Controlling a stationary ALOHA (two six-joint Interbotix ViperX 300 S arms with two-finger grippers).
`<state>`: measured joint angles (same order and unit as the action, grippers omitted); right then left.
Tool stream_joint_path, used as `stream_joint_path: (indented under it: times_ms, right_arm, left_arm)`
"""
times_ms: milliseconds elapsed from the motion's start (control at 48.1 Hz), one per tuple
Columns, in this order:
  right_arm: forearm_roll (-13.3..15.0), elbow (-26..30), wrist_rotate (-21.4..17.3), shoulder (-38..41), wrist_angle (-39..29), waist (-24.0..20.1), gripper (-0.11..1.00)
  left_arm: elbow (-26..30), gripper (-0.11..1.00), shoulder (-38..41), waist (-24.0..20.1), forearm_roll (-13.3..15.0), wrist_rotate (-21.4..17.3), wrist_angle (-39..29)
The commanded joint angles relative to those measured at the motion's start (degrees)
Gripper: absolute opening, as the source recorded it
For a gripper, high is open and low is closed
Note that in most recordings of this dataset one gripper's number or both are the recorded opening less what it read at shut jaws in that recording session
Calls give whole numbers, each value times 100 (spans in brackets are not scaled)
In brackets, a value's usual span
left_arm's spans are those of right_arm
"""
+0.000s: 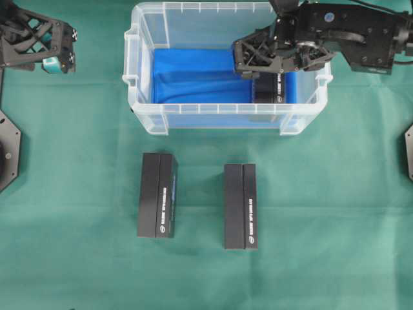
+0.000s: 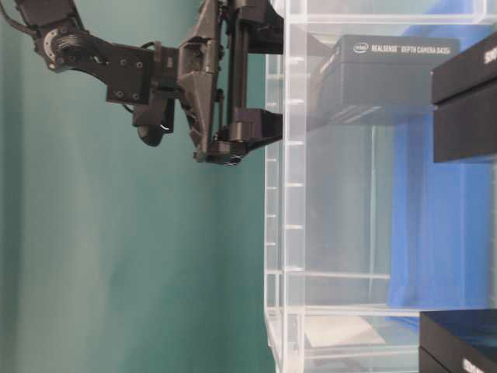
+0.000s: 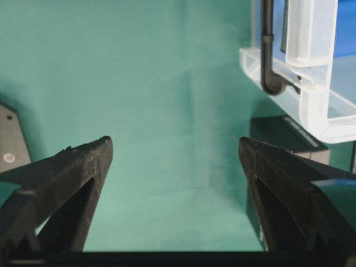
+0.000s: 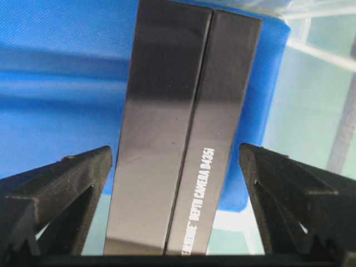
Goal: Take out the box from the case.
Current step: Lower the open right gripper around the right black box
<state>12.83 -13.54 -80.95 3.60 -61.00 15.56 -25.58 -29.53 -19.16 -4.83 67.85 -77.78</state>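
Observation:
The box's ends are close to the case's sides, and blue cloth lies open at the box's long sides. My right gripper should grab the box by those long sides next.
The case [image 1: 222, 110] is a clear plastic bin lined with a blue cloth [image 1: 193, 77]. A black box [image 1: 272, 90] with white lettering lies at its right end on the cloth. My right gripper [image 1: 250, 63] hangs open just above that box. In the right wrist view the box [image 4: 178, 133] runs lengthwise between the two spread fingers of the gripper [image 4: 175, 149], with a gap on each side and no contact. My left gripper [image 1: 57, 51] is at the far left back, open over bare cloth and holding nothing [image 3: 175, 143].
Two more black boxes [image 1: 157, 195] [image 1: 240, 205] lie on the green table cover in front of the case. The case's corner [image 3: 311, 89] and one of those boxes [image 3: 281, 133] show at the right of the left wrist view. Black mounts sit at both table edges.

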Motion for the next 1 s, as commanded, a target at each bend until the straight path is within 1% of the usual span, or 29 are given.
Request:
stream_joint_path:
  times_ms: [0,665,769,811,852,894,936,956,977]
  right_arm:
    - [9,18,0,-35,105,18,94]
    - [0,0,-9,158,202,35,94]
    - [0,0,-88,167,193,35,93]
    - [18,0,-167,167,193,35,91]
    - [26,0,-237,167,193,35,87]
    - [26,0,-281,167,193,35,79]
    - [26,0,-299,167,211,35,69]
    - [26,0,-299,167,211,35,66]
    - [26,0,-308,167,202,35,66]
  left_arm:
    - [62,97,-62,9,9,-9,18]
    - [62,97,-62,18,9,-18,18]
    - [53,97,-62,44,9,-9,18]
    - [53,97,-62,62,9,-9,9]
    - [53,97,-62,62,0,-9,9]
    - [53,97,-70,62,0,-9,9]
    - [53,97,-70,62,9,-18,18]
    - [44,97,-70,62,9,-9,9]
    - [44,97,-79,70,9,-18,9]
